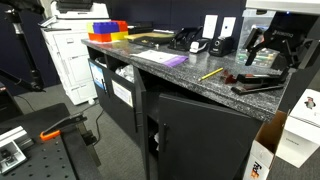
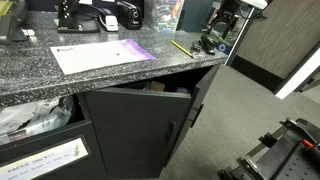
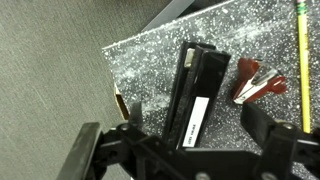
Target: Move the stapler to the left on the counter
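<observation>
A gap shows from outside between my open fingers and the top of the black stapler (image 1: 256, 83), so it is too early to close. My gripper lowers, then closes on the stapler.
The black stapler (image 3: 195, 90) lies lengthwise on the speckled counter (image 3: 150, 60) near its end edge. It carries a white label. My gripper (image 3: 195, 128) is open and empty, hovering above the stapler with one finger on each side. In both exterior views the gripper (image 1: 268, 52) (image 2: 218, 32) hangs over the counter's (image 1: 190, 85) (image 2: 60, 80) end, above the stapler (image 1: 256, 83) (image 2: 208, 46). A small reddish-brown item (image 3: 258, 80) and a yellow pencil (image 3: 302, 60) lie beside the stapler.
A white and purple sheet (image 1: 160, 58) (image 2: 100, 52) lies mid-counter. Black desk items (image 1: 195, 42) stand along the back. A black cabinet door (image 1: 200, 130) is ajar below. A white printer (image 1: 70, 60), coloured toy blocks (image 1: 110, 30) and cardboard boxes (image 1: 290, 140) are nearby.
</observation>
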{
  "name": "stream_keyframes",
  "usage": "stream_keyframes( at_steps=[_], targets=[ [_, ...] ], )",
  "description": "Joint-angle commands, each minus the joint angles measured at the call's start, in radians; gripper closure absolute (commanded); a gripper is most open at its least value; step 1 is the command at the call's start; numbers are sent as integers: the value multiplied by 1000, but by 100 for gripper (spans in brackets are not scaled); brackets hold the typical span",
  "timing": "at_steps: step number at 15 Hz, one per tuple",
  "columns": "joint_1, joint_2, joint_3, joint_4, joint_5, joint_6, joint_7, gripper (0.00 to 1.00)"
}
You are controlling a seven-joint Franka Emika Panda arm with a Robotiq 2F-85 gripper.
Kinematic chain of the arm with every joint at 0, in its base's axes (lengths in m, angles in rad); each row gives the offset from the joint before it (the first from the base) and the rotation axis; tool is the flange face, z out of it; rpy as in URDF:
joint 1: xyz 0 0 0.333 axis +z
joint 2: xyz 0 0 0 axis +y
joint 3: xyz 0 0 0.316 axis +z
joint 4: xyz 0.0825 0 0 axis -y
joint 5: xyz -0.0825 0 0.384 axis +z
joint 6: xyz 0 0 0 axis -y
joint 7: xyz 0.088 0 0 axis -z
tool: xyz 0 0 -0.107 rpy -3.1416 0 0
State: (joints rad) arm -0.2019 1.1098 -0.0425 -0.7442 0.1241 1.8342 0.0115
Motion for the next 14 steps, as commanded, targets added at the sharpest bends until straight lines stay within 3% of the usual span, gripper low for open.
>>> stream_keyframes(
  at_steps=[1,4,5,7,14],
  targets=[
    [-2,104,14,147,-3,-70,34,0],
    [13,147,14,196,-11,-87,51,0],
    [23,146,4,193,-4,-84,54,25],
    [37,149,-1,207,-9,-84,65,32],
    [27,136,-27,217,-15,-86,103,85]
  ],
)
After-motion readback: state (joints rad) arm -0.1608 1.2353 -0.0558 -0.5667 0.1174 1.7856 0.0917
